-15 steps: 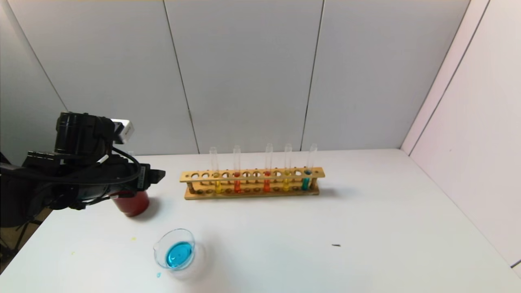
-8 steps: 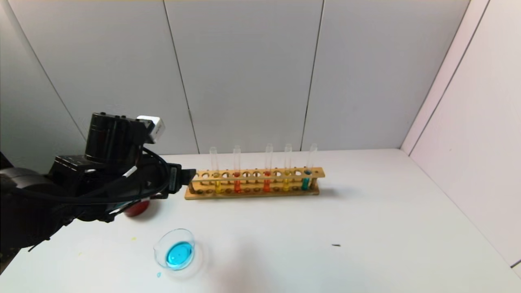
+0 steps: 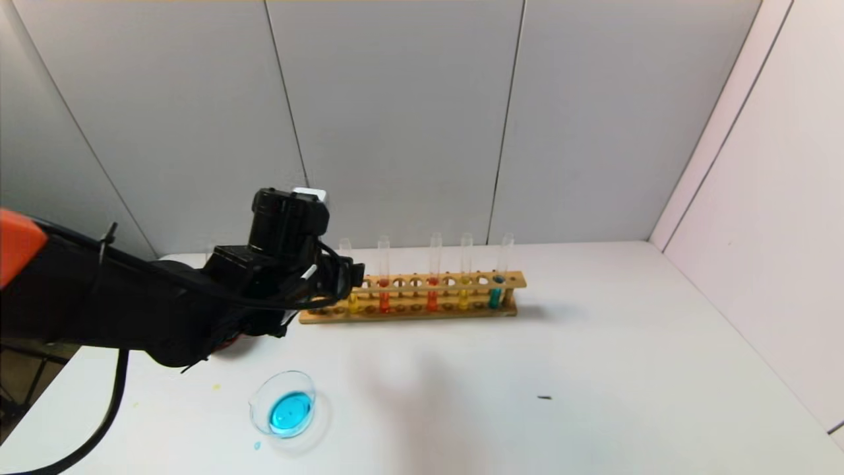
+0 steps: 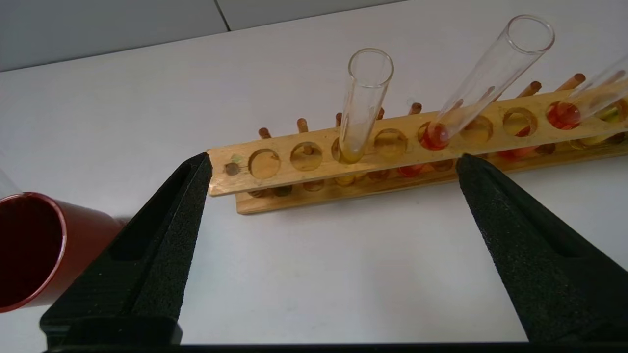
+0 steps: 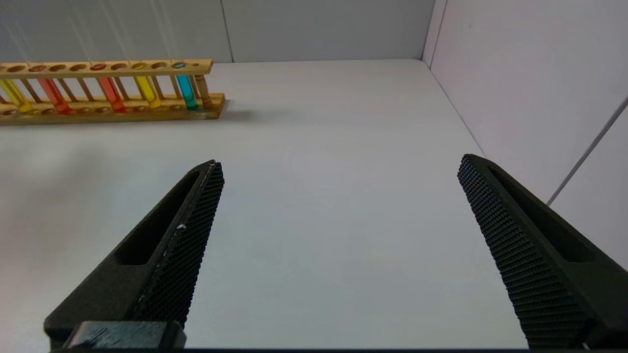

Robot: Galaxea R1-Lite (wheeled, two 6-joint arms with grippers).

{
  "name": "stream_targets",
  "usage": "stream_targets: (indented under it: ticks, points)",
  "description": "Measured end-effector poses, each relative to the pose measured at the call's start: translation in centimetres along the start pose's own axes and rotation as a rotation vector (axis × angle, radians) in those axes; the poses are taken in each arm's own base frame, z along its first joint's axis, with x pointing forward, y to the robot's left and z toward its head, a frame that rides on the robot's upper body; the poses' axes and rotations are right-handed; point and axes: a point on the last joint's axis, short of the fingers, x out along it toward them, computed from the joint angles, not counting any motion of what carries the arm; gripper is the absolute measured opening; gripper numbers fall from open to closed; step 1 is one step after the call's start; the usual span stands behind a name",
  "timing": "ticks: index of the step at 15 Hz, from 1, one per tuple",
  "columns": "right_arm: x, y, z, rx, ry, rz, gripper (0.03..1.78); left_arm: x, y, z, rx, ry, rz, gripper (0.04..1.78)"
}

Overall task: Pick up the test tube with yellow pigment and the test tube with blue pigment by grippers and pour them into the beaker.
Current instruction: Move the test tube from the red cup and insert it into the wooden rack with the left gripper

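The rack's wooden bar (image 4: pixel 306 154) surrounds the lower end of the yellow test tube, so my left gripper next needs to grab its clear upper part (image 4: pixel 366 91) to pour the tube.
A wooden rack (image 3: pixel 422 280) stands at the back of the table. It holds a yellow test tube (image 3: pixel 353 303) near its left end, a twin yellow tube (image 3: pixel 464 298) and a teal-blue tube (image 3: pixel 495 297) at its right end. No other tube with bright cyan-blue liquid shows. My left gripper (image 3: pixel 356 277) is open and empty in front of the rack's left end. In the left wrist view the yellow tube (image 4: pixel 363 103) stands just beyond the gripper (image 4: pixel 333 169), between its fingertips. The beaker (image 3: pixel 285 410) holds cyan-blue liquid at the front left. My right gripper (image 5: pixel 338 166) is open and empty over bare table.
Two orange-red tubes (image 3: pixel 384 300) (image 3: pixel 432 298) stand in the rack between the yellow ones. A dark red cup (image 4: pixel 34 245) stands left of the rack, mostly hidden behind my left arm in the head view. Walls close the back and right side.
My left arm has swung right and forward, from over the red cup to the rack's left end. The tubes and beaker have not moved.
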Motion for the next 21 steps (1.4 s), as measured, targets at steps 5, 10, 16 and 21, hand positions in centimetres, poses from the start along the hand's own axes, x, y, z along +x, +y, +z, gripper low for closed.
stream_targets:
  ticks: [5,10,16,21]
  points:
    - [0.0,0.0,0.0,0.000,0.000,0.000,1.74,3.1,-1.1,-0.2,-0.004,0.010,0.028,1.75]
    - [0.0,0.0,0.0,0.000,0.000,0.000,1.74,5.2,-0.8,0.3,-0.017,0.004,0.053,1.75]
    - [0.0,0.0,0.0,0.000,0.000,-0.001,1.74,6.3,-0.9,0.0,-0.017,0.014,0.059,1.73]
    - [0.0,0.0,0.0,0.000,0.000,0.000,1.74,6.3,-0.9,-0.5,-0.012,0.026,0.057,1.24]
